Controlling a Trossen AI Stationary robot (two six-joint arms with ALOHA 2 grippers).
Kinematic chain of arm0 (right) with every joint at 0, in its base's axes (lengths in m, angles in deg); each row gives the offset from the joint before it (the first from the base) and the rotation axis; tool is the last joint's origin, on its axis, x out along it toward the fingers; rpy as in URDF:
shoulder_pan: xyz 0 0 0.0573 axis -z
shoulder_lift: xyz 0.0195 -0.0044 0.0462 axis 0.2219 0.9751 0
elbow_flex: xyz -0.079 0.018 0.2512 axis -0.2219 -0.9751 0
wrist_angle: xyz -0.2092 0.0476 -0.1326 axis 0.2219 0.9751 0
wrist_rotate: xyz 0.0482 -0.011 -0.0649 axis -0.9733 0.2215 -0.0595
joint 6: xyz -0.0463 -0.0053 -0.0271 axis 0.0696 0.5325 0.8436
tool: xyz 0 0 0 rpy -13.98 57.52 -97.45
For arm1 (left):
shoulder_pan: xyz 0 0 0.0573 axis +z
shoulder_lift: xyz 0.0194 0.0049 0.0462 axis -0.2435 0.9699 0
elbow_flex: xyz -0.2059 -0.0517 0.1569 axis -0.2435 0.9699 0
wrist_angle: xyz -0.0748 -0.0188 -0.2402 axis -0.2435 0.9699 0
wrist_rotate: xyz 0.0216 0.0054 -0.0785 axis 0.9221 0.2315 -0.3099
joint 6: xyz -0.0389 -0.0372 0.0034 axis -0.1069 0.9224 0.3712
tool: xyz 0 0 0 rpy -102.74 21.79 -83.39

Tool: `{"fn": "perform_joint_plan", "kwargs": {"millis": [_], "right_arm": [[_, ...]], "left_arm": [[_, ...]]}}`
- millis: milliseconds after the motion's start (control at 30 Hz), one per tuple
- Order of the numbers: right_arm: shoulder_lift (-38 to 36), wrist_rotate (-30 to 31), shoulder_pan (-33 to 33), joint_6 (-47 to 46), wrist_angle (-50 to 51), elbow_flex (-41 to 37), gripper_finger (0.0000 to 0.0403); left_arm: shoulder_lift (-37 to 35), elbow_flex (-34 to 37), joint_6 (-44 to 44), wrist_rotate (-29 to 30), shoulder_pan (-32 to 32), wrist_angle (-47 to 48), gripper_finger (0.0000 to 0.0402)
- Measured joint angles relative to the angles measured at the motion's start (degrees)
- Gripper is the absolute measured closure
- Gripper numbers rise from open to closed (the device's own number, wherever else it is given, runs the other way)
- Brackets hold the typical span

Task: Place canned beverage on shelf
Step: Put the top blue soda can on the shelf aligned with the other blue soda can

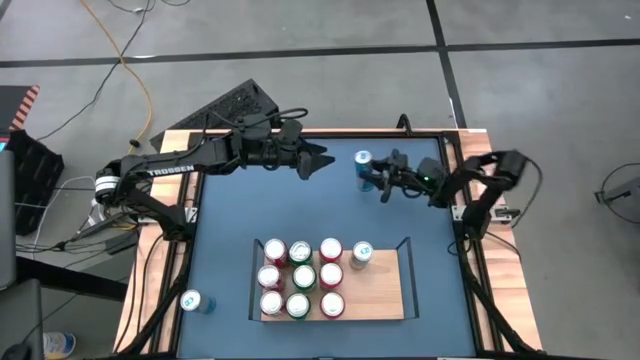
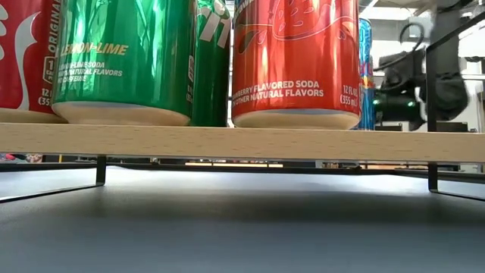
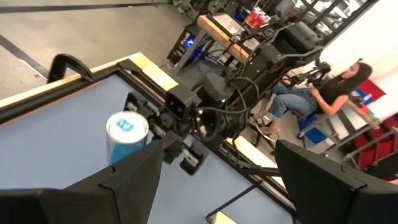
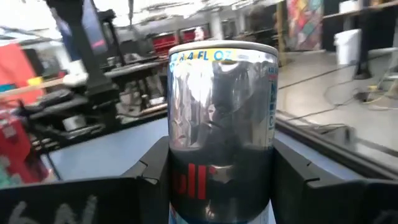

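Note:
I need to move the blue-and-silver can (image 1: pixel 363 165) about 7 cm across toward my left arm and lower it about 5 cm before I open my right gripper, because the can is still above the table.
The shelf (image 1: pixel 385 290), a light-wood board with black end rails, stands on the blue table toward the near side. Several red and green cans (image 1: pixel 300 278) and one blue-topped can (image 1: pixel 362 253) stand on it. In the low view its board (image 2: pixel 242 142) carries green and red cans. A blue-and-silver beverage can (image 1: pixel 363 165) is at the far middle, with my right gripper (image 1: pixel 370 180) shut on it. My left gripper (image 1: pixel 325 160) hovers open just to its left, pointing at it, with nothing between its fingers (image 3: pixel 134 177). My right gripper pinches the can's side wall (image 4: pixel 186 155) between its two fingers (image 4: pixel 152 177), one on each side of the lower body. The fingers come level from the table's right side. The can stands upright; the frames do not show whether its base rests on the table.
Another blue can (image 1: pixel 195 301) stands alone at the table's near left corner. Wooden strips (image 1: pixel 170 260) edge the table. The shelf's right part is bare board. Beyond the table a seated person (image 3: pixel 336 93) and equipment racks show.

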Motion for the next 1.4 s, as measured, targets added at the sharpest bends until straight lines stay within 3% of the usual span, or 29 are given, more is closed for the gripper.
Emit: {"fn": "perform_joint_plan", "kwargs": {"millis": [267, 733, 1133, 1400], "right_arm": [[11.35, -3.11, -0.85, 2.47, -0.17, 8.21, 0.0227], [20.03, -3.03, -0.94, 3.08, -0.25, 15.13, 0.0225], [20.0, -0.22, -0.9, 4.57, 2.81, 14.95, 0.0125], [20.05, -0.03, -1.34, 6.67, 7.58, 14.78, 0.0111]], "left_arm": [[0.0, 0.0, -3.28, 2.35, 0.02, 0.26, 0.0107], [0.0, 0.0, -5.24, 3.77, 0.07, 2.77, 0.0107], [0.0, 0.0, -6.66, 3.73, 0.07, 3.88, 0.0107], [1.1, -0.02, -8.61, 7.95, 0.07, 8.94, 0.0107]]}}
